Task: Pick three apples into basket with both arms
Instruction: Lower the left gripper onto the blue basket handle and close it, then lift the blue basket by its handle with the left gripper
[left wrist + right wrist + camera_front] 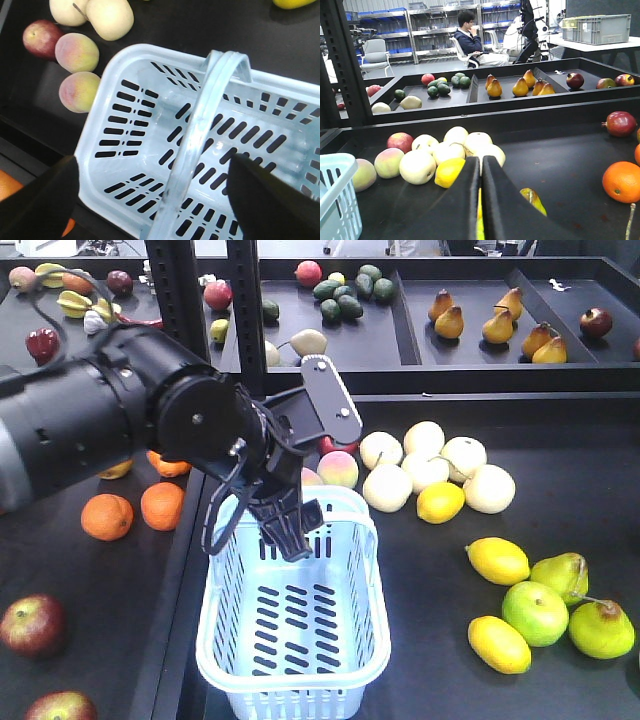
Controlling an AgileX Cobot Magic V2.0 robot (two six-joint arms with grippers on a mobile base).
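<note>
The left gripper grabs the pale blue basket by its handle [193,144] next, so that the basket's open top stays free to receive the apples.
The pale blue basket [215,660] stands empty on the dark table, its handle [200,130] raised. My left gripper [291,532] hangs open over the basket's far end. In the left wrist view its fingers [42,200] straddle the handle and touch nothing. Two dark red apples [32,625] [60,707] lie at the near left. A third apple [42,38] sits beyond the basket beside two peaches [76,52]; it also shows in the right wrist view [400,141]. My right gripper [481,167] is shut and empty, low over the table.
Oranges [107,516] lie left of the basket. Pale round fruits [425,470], lemons [497,560] and green fruits [535,612] lie to its right. Back trays hold pears [495,325] and avocados [345,295]. A black post [245,310] rises behind my left arm.
</note>
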